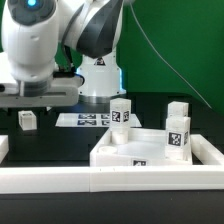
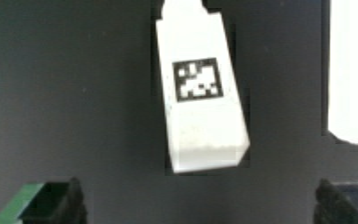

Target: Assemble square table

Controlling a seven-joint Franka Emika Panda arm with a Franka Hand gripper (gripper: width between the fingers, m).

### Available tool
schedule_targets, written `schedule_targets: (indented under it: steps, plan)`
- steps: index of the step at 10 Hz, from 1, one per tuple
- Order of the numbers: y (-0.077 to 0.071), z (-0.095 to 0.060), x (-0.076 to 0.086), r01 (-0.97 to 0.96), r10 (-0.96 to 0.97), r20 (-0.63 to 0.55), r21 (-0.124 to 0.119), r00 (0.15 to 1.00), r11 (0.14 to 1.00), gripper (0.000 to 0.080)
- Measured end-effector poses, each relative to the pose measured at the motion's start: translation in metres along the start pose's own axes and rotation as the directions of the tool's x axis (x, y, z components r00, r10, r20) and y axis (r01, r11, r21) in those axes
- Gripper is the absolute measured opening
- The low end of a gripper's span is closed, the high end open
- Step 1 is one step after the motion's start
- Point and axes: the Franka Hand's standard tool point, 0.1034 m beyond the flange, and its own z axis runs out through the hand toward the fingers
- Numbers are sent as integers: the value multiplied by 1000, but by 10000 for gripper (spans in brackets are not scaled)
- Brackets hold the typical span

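I need to move my gripper about 3 cm across toward the leg and lower it about 2 cm before I close it on the white leg, because the leg is still ahead of my open fingers.
The white square slab [image 1: 128, 151] with a raised rim lies at the front right of the exterior view. One tagged white leg [image 1: 178, 138] stands upright at its right side. Two more legs [image 1: 120, 112] [image 1: 178, 109] stand behind it. A fourth small leg [image 1: 27, 120] lies on the black table at the left, below my gripper [image 1: 32, 103]. In the wrist view this leg [image 2: 202, 90] lies lengthwise with its tag up, ahead of my gripper [image 2: 197, 202]. The jaws are wide open and empty, and both dark fingertips [image 2: 51, 200] are clear of the leg.
The marker board [image 1: 90, 120] lies flat at the robot's base, between the left leg and the standing legs. A long white border rail [image 1: 110, 181] runs along the front edge. A white edge [image 2: 355, 100] shows at the side of the wrist view.
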Motion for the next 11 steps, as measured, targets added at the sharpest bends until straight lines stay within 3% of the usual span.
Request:
schedule_targets:
  steps: [2,11]
  plan:
    - [-1,1,1,-8,7,84,7,996,1000,649]
    - [-1,32,-6,0,-2,91,20,996,1000,649]
